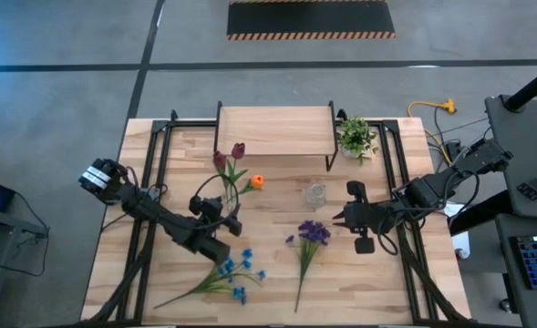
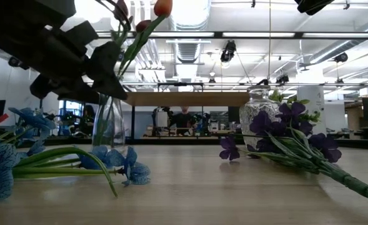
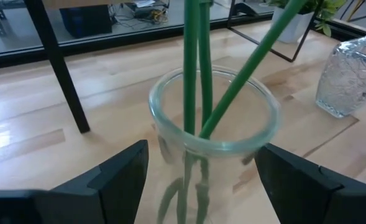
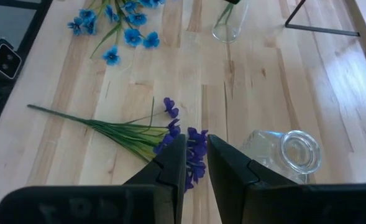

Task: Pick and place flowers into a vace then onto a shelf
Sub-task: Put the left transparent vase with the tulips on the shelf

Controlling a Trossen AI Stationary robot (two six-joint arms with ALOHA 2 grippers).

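I should close my left gripper and would hold the vase, as my fingers are beside the glass vase's side, below its rim, in the left wrist view.
A clear glass vase [image 3: 214, 134] stands on the table and holds three green stems. These are the dark red tulips [image 1: 232, 155] and the orange bud [image 1: 256, 182]. My left gripper [image 3: 201, 168] is open, with one finger on each side of the vase [image 1: 222, 211]. The blue spray [image 1: 232, 273] and the purple bunch [image 1: 310, 239] lie flat on the table. My right gripper [image 4: 196, 146] hovers over the purple blossoms [image 4: 192, 146], its fingers drawn almost together and holding nothing. The shelf [image 1: 275, 130] stands at the far edge. My left gripper has its fingers [image 3: 114, 180] level beside the vase's wall [image 3: 164, 149], below the rim. I cannot tell whether they touch the glass. The vase stands upright on its base on the table.
A cut-glass bottle [image 1: 315, 194] stands between the vase and my right gripper [image 1: 336, 219], close to the purple bunch. A small potted plant [image 1: 356, 137] sits to the right of the shelf. Black frame rails [image 1: 159, 155] run along both table sides.
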